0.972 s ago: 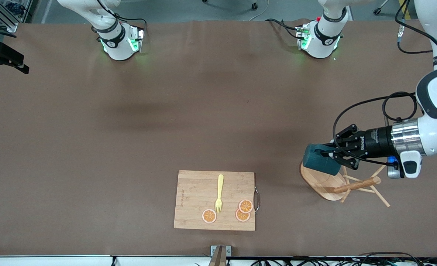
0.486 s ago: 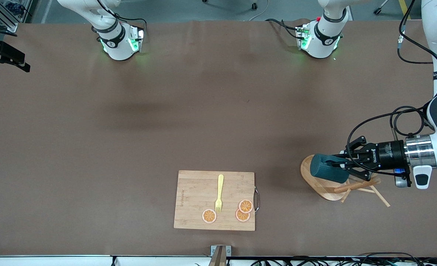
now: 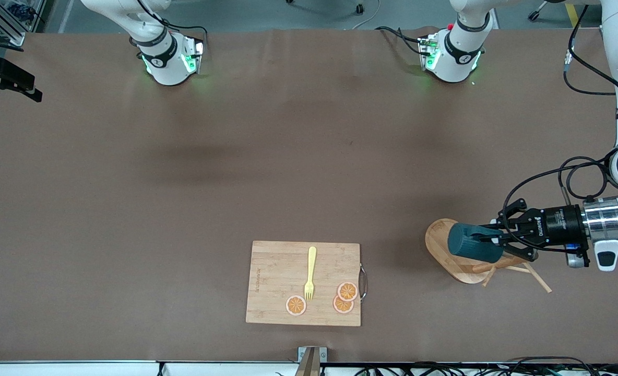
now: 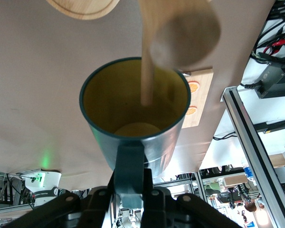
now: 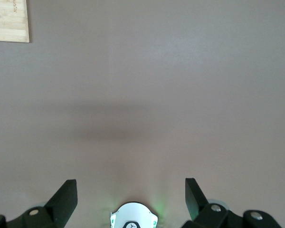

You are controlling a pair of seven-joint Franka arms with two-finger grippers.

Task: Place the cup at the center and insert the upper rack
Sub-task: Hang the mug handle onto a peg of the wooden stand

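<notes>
The peg's tip (image 4: 146,99) is all that reaches inside the cup's rim (image 4: 81,99), so my left gripper needs to keep holding the teal cup until it has lowered it about 4 cm and moved it about 4 cm closer to the post. Only then should it let go.
My left gripper (image 3: 492,242) is shut on the side handle of the dark teal cup (image 3: 473,243) and holds it on its side over the wooden mug tree (image 3: 441,243) at the left arm's end of the table. In the left wrist view the cup (image 4: 109,102) shows its mustard-yellow inside, with its handle between my left gripper's (image 4: 131,186) jaws. The tree's round post top (image 4: 185,34) is just in front of the cup's mouth and a thin peg (image 4: 146,71) crosses it. My right gripper (image 5: 130,187) is open and empty over bare table.
A bamboo cutting board (image 3: 275,282) lies near the table's front edge with a yellow fork (image 3: 309,272) and three orange slices (image 3: 346,291) on it. Its corner shows in the right wrist view (image 5: 8,21). The tree's pegs (image 3: 539,278) stick out below my left gripper.
My left gripper has carried the cup toward the left arm's end of the table and lower in the front view, from over the tree's base toward its post. The right arm has not moved.
</notes>
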